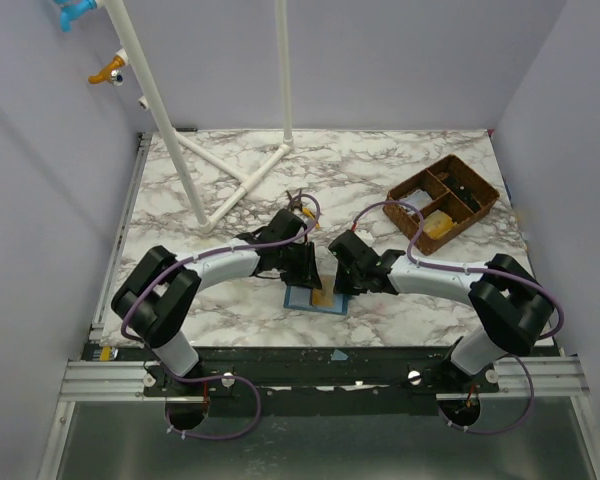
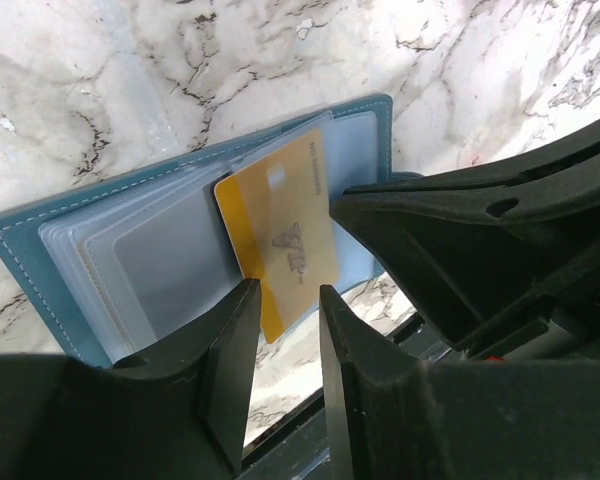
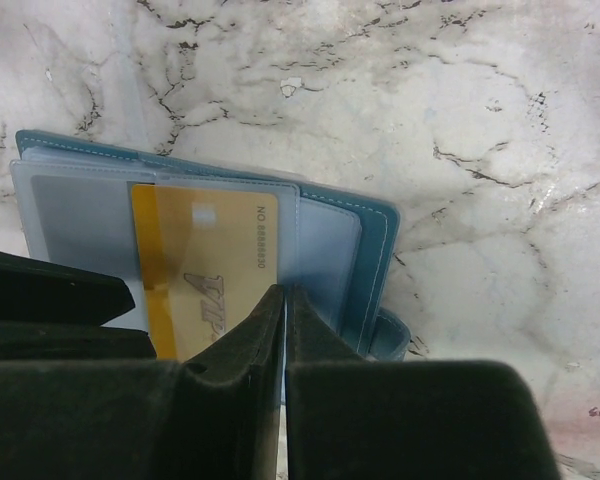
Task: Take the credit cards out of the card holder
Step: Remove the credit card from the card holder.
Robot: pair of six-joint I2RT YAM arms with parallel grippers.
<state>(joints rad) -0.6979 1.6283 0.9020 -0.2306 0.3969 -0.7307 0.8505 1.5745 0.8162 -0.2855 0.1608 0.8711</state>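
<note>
One finger of the left gripper stops short of the card's orange edge, so the gripper would miss the card if it closed now. The robot should first lower the left gripper about 2 cm toward the card, then close on it.
The blue card holder [image 1: 300, 299] lies open on the marble table near its front edge, its clear sleeves fanned out [image 2: 140, 250]. A yellow credit card [image 2: 280, 235] sticks part way out of a sleeve, and also shows in the right wrist view [image 3: 210, 270]. My left gripper [image 2: 283, 300] is open, its fingertips above the card's orange edge and not yet low enough to have the card between them. My right gripper [image 3: 285, 292] is shut on the edge of a clear sleeve of the card holder [image 3: 375, 250], right beside the card. In the top view, both grippers meet over the holder, the left [image 1: 308, 272] and the right [image 1: 340, 280].
A brown compartment tray [image 1: 477, 212] holding small items stands at the back right. A white pipe frame [image 1: 230, 190] stands at the back left. The table's front edge and a black rail [image 1: 310, 350] run just below the holder.
</note>
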